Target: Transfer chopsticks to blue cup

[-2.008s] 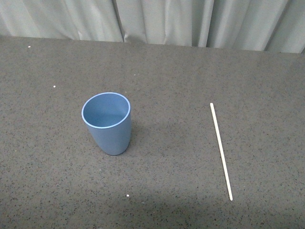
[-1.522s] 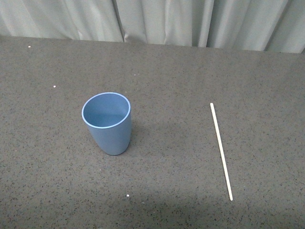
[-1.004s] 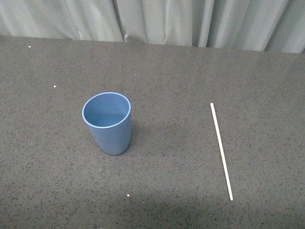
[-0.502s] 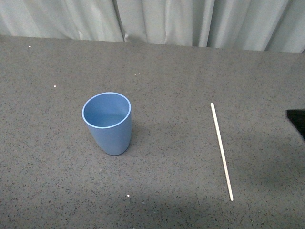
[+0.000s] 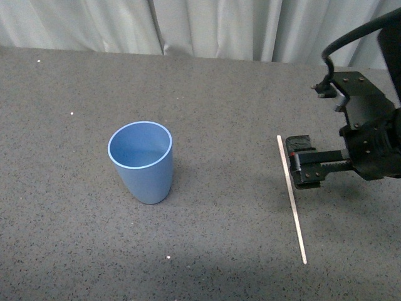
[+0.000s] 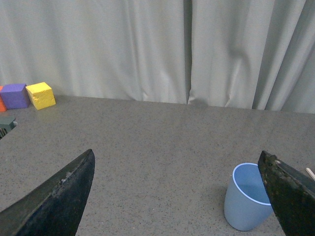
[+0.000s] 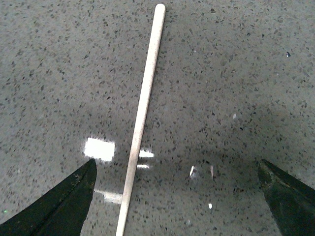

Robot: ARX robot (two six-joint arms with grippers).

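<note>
The chopstick should go upright in the blue cup, so next my right gripper should pick it up by its thicker end section (image 7: 150, 61).
The chopstick (image 5: 291, 197) is one thin cream stick lying flat on the dark speckled table, right of centre. The blue cup (image 5: 141, 162) stands upright to its left, empty as far as I can see. My right gripper (image 5: 302, 162) is open, just right of the stick's upper half and above the table. In the right wrist view the stick (image 7: 141, 113) lies between the spread fingertips (image 7: 64, 204), nearer one of them. My left gripper (image 6: 179, 196) is open and empty; it is out of the front view, and its wrist view shows the cup (image 6: 247, 196) beside one fingertip.
Grey curtains (image 5: 207, 25) hang behind the table's far edge. Yellow (image 6: 40, 95), purple (image 6: 15, 95) and orange blocks stand at the far edge in the left wrist view. Small white specks (image 5: 168, 257) lie on the table.
My right arm has come into the front view from the right edge and now hangs beside the chopstick. The cup and the stick have not moved.
</note>
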